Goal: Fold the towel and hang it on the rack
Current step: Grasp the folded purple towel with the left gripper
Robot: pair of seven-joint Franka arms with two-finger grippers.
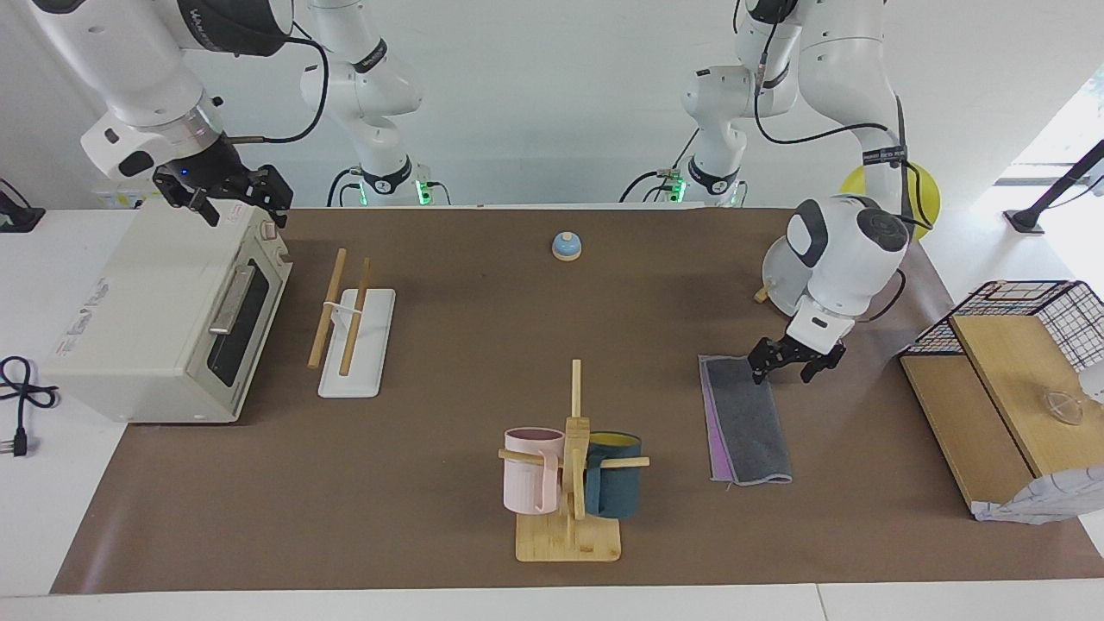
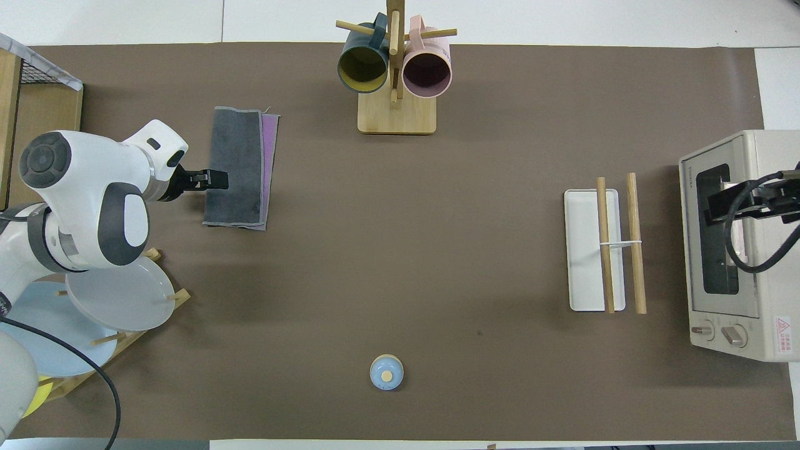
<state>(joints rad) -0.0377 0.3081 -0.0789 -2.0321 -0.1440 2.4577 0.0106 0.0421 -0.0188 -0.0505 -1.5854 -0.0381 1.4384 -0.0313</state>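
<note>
My left gripper is going to pinch the flat folded towel by its grey long edge next.
The towel (image 1: 750, 423) lies flat on the brown mat toward the left arm's end of the table. It is folded in half, dark grey face up, with a purple strip showing along one long edge; it also shows in the overhead view (image 2: 237, 169). My left gripper (image 1: 785, 373) is open and low at the towel's long edge nearest the basket, about midway along, one finger over the cloth (image 2: 209, 180). The rack (image 1: 356, 341), a white base with two light-wood rods, stands toward the right arm's end (image 2: 584, 250) and holds nothing. My right gripper (image 1: 241, 207) is open and waits above the toaster oven (image 2: 725, 206).
A toaster oven (image 1: 164, 319) stands beside the rack. A bamboo mug tree (image 1: 573, 466) with two mugs is at the table's edge farthest from the robots. A blue bell (image 1: 565, 247) sits near the robots. A plate stand (image 2: 119, 300) and a wire basket (image 1: 1035, 302) are at the left arm's end.
</note>
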